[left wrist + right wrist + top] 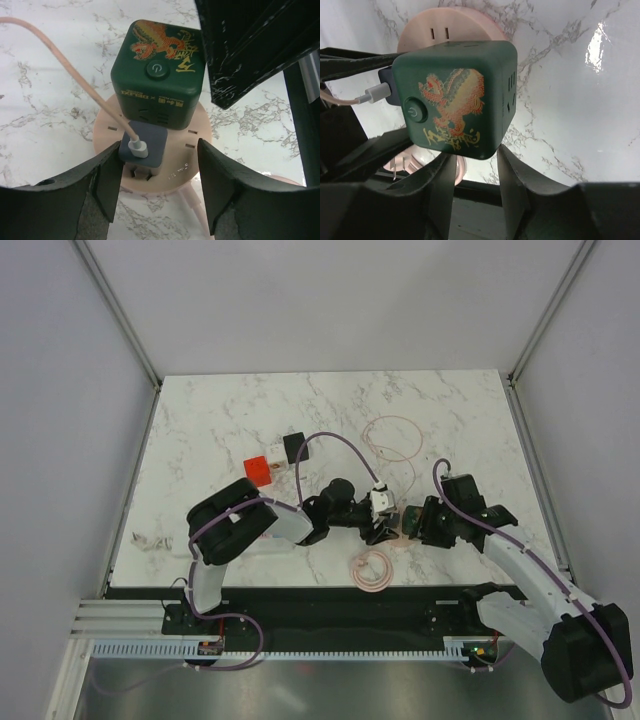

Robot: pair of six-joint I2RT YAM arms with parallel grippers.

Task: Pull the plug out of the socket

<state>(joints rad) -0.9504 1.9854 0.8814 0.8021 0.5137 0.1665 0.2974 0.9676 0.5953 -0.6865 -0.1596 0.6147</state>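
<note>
My left gripper should close now and would catch the plug: its fingers reach past the near edge of the grey-blue plug (152, 135) on either side.
A long white strip shows partly under the left arm. A round pink socket disc (186, 161) is lying on the marble, also in the right wrist view (450, 25). A dark green cube (157, 75) with a dragon print is plugged into it. Beside the cube sits a grey-blue plug (152, 135) with a white USB connector (137, 148) and a pink cable (75, 75). My left gripper (159, 150) is open, one finger on each side of the grey-blue plug. My right gripper (476, 155) has its jaws apart and empty, its tips at the cube's (455, 95) near edge.
Red, white and black cubes (272, 460) lie at the back left. A pink cable loop (395, 437) lies behind and a coil (372, 570) lies near the front edge. A pink pronged plug (400, 165) lies by my right fingers. A small white item (150, 540) sits far left.
</note>
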